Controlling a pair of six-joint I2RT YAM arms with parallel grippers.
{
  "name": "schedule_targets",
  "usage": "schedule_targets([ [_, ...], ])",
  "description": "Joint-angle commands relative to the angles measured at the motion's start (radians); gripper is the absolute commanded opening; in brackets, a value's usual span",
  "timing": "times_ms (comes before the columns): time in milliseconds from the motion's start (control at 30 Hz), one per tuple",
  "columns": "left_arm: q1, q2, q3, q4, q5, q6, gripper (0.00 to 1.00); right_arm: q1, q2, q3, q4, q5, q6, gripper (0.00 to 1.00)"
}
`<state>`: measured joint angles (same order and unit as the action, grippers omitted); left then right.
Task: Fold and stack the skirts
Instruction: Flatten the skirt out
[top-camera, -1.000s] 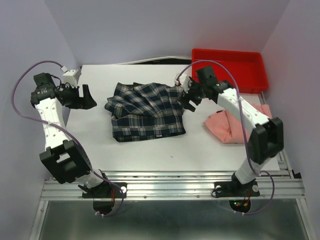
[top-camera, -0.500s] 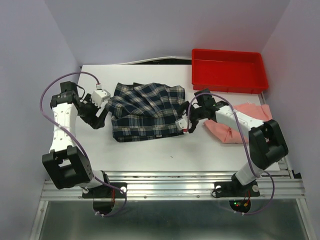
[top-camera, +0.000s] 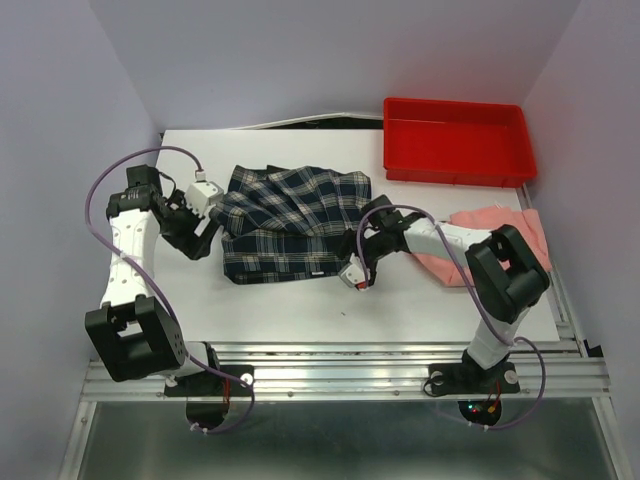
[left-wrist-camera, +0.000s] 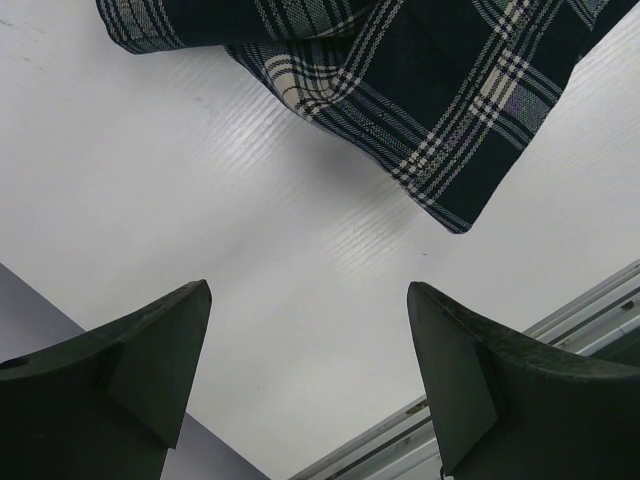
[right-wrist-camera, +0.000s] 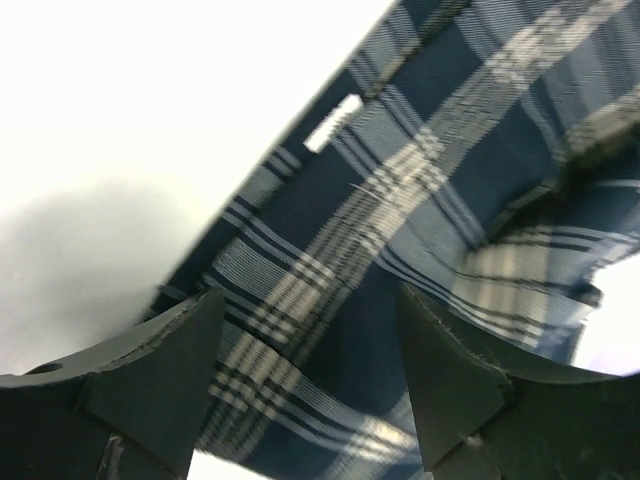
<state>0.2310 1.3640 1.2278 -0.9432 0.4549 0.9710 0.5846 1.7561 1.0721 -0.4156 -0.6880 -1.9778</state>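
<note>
My left gripper grabs the plaid skirt's near corner next, opposite my right gripper's corner, to lift and spread the skirt for folding.
The plaid skirt lies rumpled in the middle of the white table. The salmon-pink skirt lies bunched at the right, partly under my right arm. My left gripper is open and empty at the plaid skirt's left edge; in the left wrist view bare table lies between its fingers and the skirt's corner lies ahead. My right gripper is open at the skirt's near right corner; in the right wrist view plaid cloth lies between its fingers.
A red plastic tray stands at the back right. Purple walls close in on the left, back and right. A metal rail runs along the near table edge, also seen in the left wrist view.
Both arms swung in from the back to the plaid skirt's two sides. In the last half second my right gripper slid nearer and left to the skirt's near right corner; my left barely moved.
</note>
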Motion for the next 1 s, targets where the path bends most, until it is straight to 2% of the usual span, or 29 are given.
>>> schedule_targets([
  [0, 0.001, -0.031, 0.004, 0.001, 0.034, -0.038, 0.92, 0.008, 0.020, 0.089, -0.020, 0.001, -0.185, 0.73],
  [200, 0.001, -0.066, -0.040, -0.020, 0.005, 0.058, 0.93, 0.008, -0.098, 0.149, -0.168, 0.038, -0.104, 0.72],
  [233, 0.002, -0.075, -0.050, -0.040, 0.002, 0.140, 0.93, 0.008, -0.113, 0.164, -0.190, 0.053, -0.089, 0.72],
  [333, 0.002, -0.149, -0.109, -0.036, 0.007, 0.250, 0.95, 0.008, -0.153, 0.189, -0.242, 0.073, 0.038, 0.71],
  [467, 0.002, -0.239, -0.180, -0.040, 0.062, 0.483, 0.96, -0.002, -0.178, 0.200, -0.246, 0.128, 0.337, 0.72],
  [500, 0.001, -0.267, -0.189, -0.049, 0.085, 0.609, 0.96, -0.002, -0.185, 0.195, -0.249, 0.137, 0.385, 0.72],
  [567, 0.002, -0.292, -0.232, -0.055, 0.099, 0.733, 0.96, -0.002, -0.210, 0.163, -0.249, 0.172, 0.502, 0.72],
  [733, -0.007, -0.306, -0.304, -0.052, 0.127, 1.067, 0.94, -0.002, -0.297, 0.034, -0.238, 0.225, 0.592, 0.73],
  [967, -0.058, -0.301, -0.467, 0.130, 0.136, 1.267, 0.93, -0.049, -0.365, -0.100, -0.163, 0.304, 0.660, 0.75],
])
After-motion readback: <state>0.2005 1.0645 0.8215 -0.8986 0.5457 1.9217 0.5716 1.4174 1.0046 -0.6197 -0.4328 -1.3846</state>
